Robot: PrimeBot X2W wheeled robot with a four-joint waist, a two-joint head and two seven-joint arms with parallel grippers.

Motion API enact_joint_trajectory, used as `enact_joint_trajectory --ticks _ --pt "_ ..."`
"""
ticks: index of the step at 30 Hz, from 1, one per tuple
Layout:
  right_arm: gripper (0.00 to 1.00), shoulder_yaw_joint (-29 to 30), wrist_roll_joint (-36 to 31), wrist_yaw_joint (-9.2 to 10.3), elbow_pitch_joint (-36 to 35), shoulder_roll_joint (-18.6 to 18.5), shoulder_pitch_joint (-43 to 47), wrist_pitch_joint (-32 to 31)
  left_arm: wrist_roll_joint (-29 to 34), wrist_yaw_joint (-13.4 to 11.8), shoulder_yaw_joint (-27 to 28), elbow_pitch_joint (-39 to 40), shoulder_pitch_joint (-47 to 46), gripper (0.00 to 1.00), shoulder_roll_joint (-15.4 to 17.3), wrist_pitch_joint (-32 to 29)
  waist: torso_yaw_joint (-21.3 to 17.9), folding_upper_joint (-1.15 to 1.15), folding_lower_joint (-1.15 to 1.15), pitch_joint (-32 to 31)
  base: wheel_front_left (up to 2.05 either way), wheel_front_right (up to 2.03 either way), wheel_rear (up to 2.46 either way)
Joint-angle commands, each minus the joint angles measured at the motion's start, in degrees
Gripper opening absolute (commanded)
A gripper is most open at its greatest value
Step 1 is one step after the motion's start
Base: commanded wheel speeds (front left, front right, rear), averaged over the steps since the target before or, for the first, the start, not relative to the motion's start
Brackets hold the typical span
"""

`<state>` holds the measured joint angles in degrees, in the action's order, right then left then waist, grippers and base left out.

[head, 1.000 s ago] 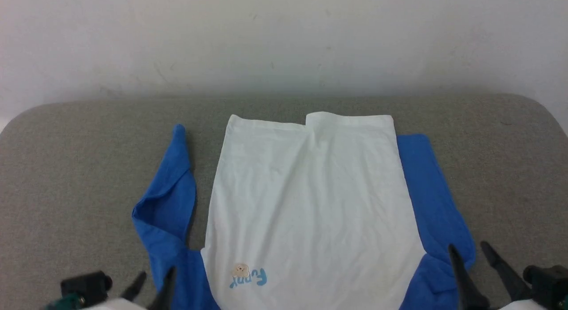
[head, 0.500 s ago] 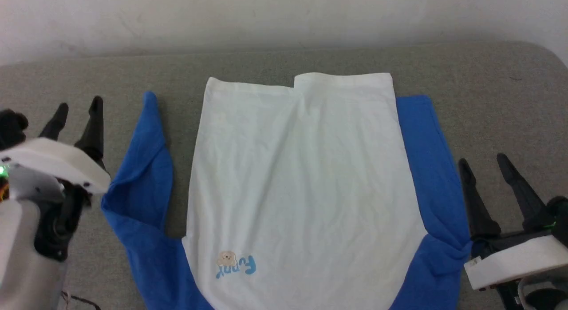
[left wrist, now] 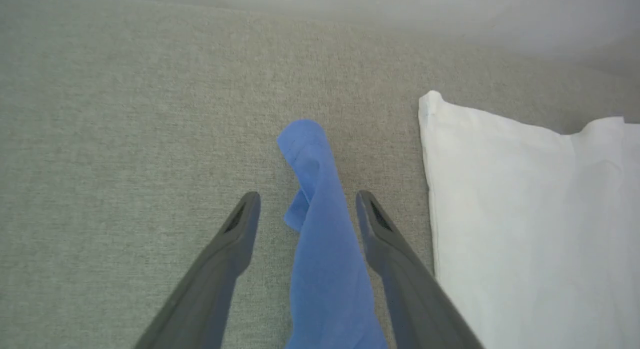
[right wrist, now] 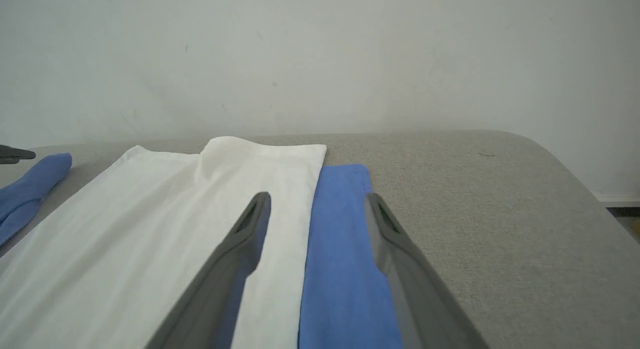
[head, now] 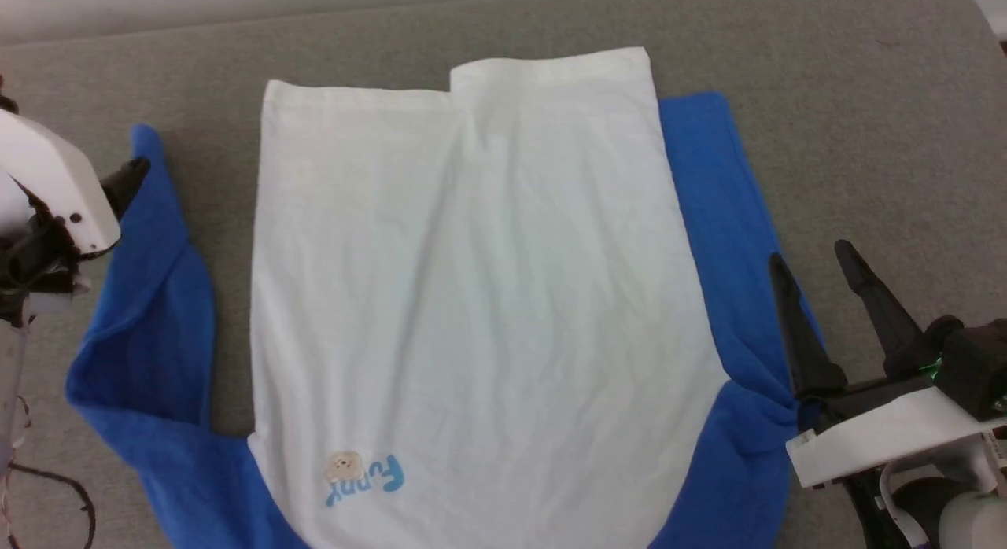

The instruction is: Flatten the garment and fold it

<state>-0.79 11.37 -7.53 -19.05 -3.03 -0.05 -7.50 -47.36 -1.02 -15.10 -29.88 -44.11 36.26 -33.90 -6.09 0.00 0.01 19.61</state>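
My left gripper picks up the bunched blue sleeve by its narrow cuff end (head: 145,141) next, to fold the sleeve across the white body (head: 462,275).
The garment (head: 472,281) lies spread on the grey table, white body up, with the beige patch and light-blue lettering (head: 362,474) near my edge. One blue sleeve (head: 149,297) lies bunched and folded along its left side. The other blue sleeve (head: 724,219) lies flat along the right side. My left gripper (left wrist: 306,196) is open, its fingers straddling the left sleeve's narrow cuff end (left wrist: 312,154); one fingertip (head: 135,171) shows at the head view's left edge. My right gripper (head: 810,254) is open above the right sleeve's outer edge (right wrist: 340,229), holding nothing.
The grey fabric table (head: 865,101) runs back to a white wall (right wrist: 320,49) and has a rounded far right corner (right wrist: 545,154). Thin cables (head: 47,494) hang by my left arm. Bare table lies on both sides of the garment.
The head camera has tilted down, shifting the whole picture. My left gripper has moved in over the left sleeve's cuff. My right gripper has moved slightly left, onto the right sleeve's edge.
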Motion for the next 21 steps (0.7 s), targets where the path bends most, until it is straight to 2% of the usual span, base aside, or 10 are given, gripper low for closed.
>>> enact_joint_trajectory --ticks 1,8,9,10,11,12,13,14,21 --pt "1.0 -0.2 0.7 0.04 0.5 0.1 -0.9 0.4 -0.7 0.5 -0.6 -1.8 -1.3 1.0 0.3 -2.4 -2.9 0.0 -0.01 2.9 0.0 0.0 0.0" --pt "1.0 -0.7 2.0 0.04 1.9 0.1 -1.1 1.5 0.7 -0.9 -3.0 -8.1 -2.8 1.0 2.3 -8.3 -4.7 0.0 -0.01 4.1 0.0 0.0 0.0" --pt "1.0 -0.8 2.1 0.04 2.0 0.1 -1.1 1.6 1.0 -1.1 -3.5 -8.9 -2.6 0.97 2.5 -9.2 -4.8 0.0 -0.01 4.1 0.0 0.0 0.0" --pt "1.0 -0.8 2.2 0.04 2.1 0.1 -1.1 1.8 1.2 -1.4 -3.8 -9.5 -2.5 0.82 2.7 -9.8 -4.9 0.0 -0.01 4.1 0.0 0.0 0.0" --pt "1.0 -0.9 2.4 0.04 2.2 0.1 -1.1 1.9 1.3 -1.6 -4.1 -10.2 -2.2 0.52 2.8 -10.8 -5.0 0.0 -0.01 4.1 0.0 0.0 0.0" --pt "1.0 -1.0 2.5 0.04 2.3 0.1 -1.1 2.0 1.6 -1.7 -4.7 -10.7 -1.8 0.38 3.1 -11.7 -5.1 0.0 -0.01 4.0 0.0 0.0 0.0" --pt "1.0 -1.0 2.5 0.04 2.4 0.1 -1.1 2.0 1.5 -1.7 -4.9 -11.2 -1.6 0.07 3.1 -12.5 -5.1 0.0 -0.01 3.9 0.0 0.0 0.0" --pt "1.0 -1.0 2.5 0.04 2.4 0.1 -1.2 2.0 0.7 -1.7 -4.7 -11.6 -1.3 0.0 2.7 -13.1 -5.2 0.0 -0.01 3.7 0.0 0.0 0.0" --pt "1.0 0.1 2.1 0.04 2.7 0.1 -0.5 1.6 0.1 -0.5 -3.9 -11.6 -1.2 0.0 1.7 -8.9 -3.7 0.0 -0.01 0.2 0.0 0.0 0.0"
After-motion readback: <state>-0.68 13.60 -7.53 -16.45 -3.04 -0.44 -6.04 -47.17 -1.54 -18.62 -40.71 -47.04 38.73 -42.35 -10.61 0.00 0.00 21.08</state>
